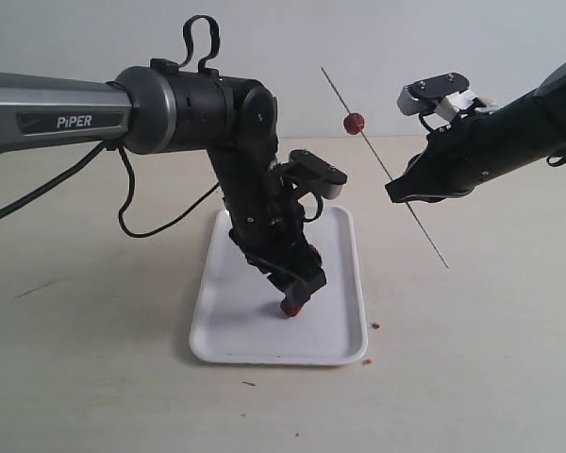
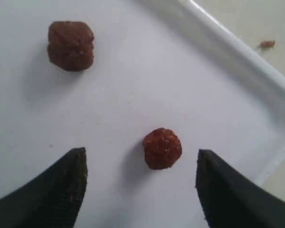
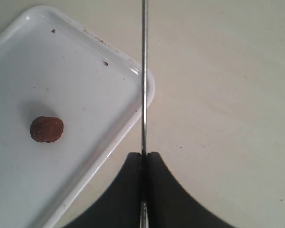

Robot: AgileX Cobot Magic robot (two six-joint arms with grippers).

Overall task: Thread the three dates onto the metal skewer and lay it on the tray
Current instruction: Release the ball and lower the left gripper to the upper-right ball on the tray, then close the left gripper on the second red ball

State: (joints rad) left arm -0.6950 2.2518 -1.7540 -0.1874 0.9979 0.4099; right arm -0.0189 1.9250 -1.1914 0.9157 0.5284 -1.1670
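Note:
The left gripper should thread the date onto the metal skewer, so next it should grip the date by its rounded sides.
The white tray (image 1: 344, 311) lies on the table with two dates on it. My left gripper (image 2: 141, 154) hangs open just above the tray, one reddish-brown date (image 2: 162, 148) lying between its fingers untouched. The other date (image 2: 71, 45) lies farther off on the tray. In the exterior view the date (image 1: 290, 308) at the left gripper (image 1: 298, 294) shows, and the other one on the tray is partly hidden behind the gripper. My right gripper (image 3: 145, 154) is shut on the thin metal skewer (image 3: 144, 76), holding it slanted in the air to the right of the tray. A third date (image 1: 355, 123) sits threaded on the upper part of the skewer (image 1: 377, 156).
Small crumbs (image 1: 375, 326) lie on the table by the tray's near right corner. The left arm's black cable (image 1: 141, 222) loops down to the table left of the tray. The tray's rim (image 3: 133, 71) passes under the skewer in the right wrist view.

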